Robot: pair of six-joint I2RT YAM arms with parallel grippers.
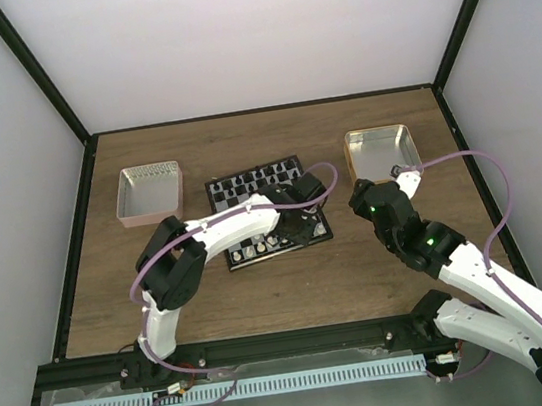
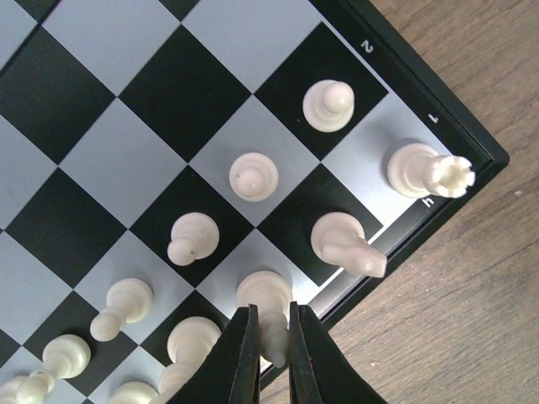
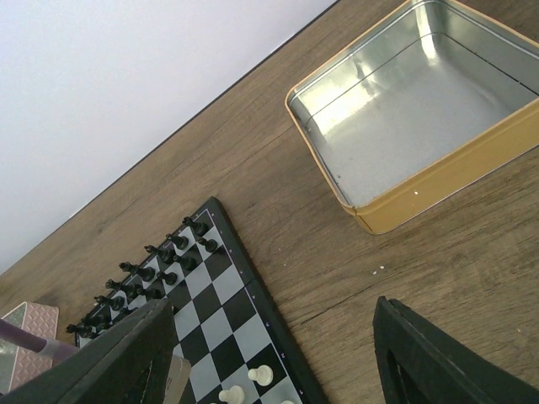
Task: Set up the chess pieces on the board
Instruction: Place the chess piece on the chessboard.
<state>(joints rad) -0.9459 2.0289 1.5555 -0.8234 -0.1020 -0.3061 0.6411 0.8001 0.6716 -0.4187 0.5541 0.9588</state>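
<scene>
The white piece (image 2: 264, 290) has its base in the light edge-row square beside the knight and would stand there, so my left gripper opens next.
The board (image 2: 101, 151) fills the left wrist view; in the top view the board (image 1: 270, 208) lies mid-table. Several cream-white chess pieces stand along its near right corner: a rook (image 2: 429, 172), a knight (image 2: 345, 244) and pawns (image 2: 253, 176). My left gripper (image 2: 271, 337) is shut on the slim top of another white piece (image 2: 264, 290), whose base sits over a light square in the edge row beside the knight. My right gripper (image 3: 269, 370) hangs open and empty over bare wood, right of the board (image 3: 210, 303).
Black pieces (image 3: 152, 273) line the board's far rows. An empty gold-sided metal tin (image 3: 421, 109) sits at the back right, and a pink-sided tin (image 1: 151, 191) at the back left. Black frame rails edge the table.
</scene>
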